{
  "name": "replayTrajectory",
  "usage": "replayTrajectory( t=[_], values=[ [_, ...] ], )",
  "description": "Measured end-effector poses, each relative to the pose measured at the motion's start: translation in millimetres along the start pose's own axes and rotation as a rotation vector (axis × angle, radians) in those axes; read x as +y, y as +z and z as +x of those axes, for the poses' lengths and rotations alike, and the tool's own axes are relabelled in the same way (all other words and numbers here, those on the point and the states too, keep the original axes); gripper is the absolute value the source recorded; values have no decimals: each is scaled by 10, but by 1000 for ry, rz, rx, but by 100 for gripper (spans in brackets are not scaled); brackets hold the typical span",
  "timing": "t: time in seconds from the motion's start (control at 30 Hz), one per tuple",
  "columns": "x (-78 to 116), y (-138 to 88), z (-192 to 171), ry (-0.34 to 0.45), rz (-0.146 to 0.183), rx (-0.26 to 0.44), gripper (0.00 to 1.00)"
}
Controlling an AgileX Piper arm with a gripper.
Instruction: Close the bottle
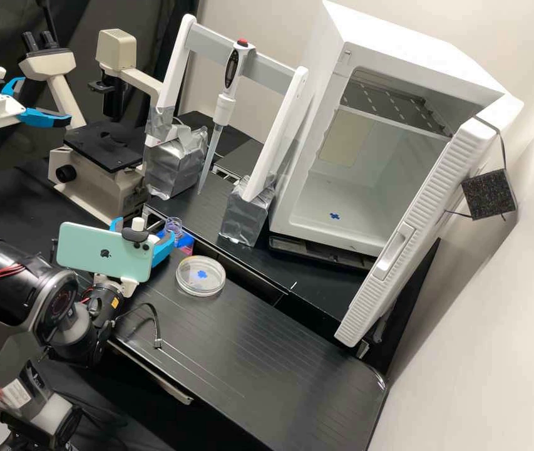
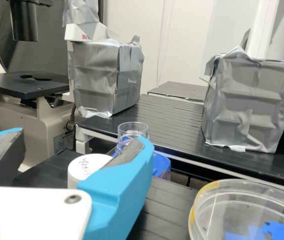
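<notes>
The gripper grabs the round white cap by its side (image 2: 73, 182) next, to close the clear bottle (image 2: 133, 131).
In the high view my gripper (image 1: 144, 230), partly behind a mint-green phone, stands left of the clear bottle (image 1: 174, 224). In the wrist view the gripper (image 2: 85, 142) is open, its two blue fingers wide apart. Just beyond the finger nearer the dish is a white round cap (image 2: 86, 166) with handwriting, partly covered by that finger. Behind it rises the clear open rim of the bottle (image 2: 133, 130), its lower part hidden by the finger. A blue item (image 2: 161, 165) stands beside the bottle; whether it holds the bottle I cannot tell.
A clear round dish (image 1: 201, 275) with a blue mark lies on the bench (image 1: 267, 338) near the gripper. Behind are a raised black shelf (image 2: 181, 130), foil-wrapped blocks (image 2: 96, 75) under a pipette stand, and a microscope (image 1: 101, 163). A white cabinet (image 1: 326, 219) stands open at the right.
</notes>
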Motion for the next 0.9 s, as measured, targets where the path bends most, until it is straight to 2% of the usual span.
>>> replayTrajectory(
  t=[0.5,0.9],
  values=[
    [36,133,0,18,11,-77,0],
    [49,125,-5,25,9,-73,0]
  ],
)
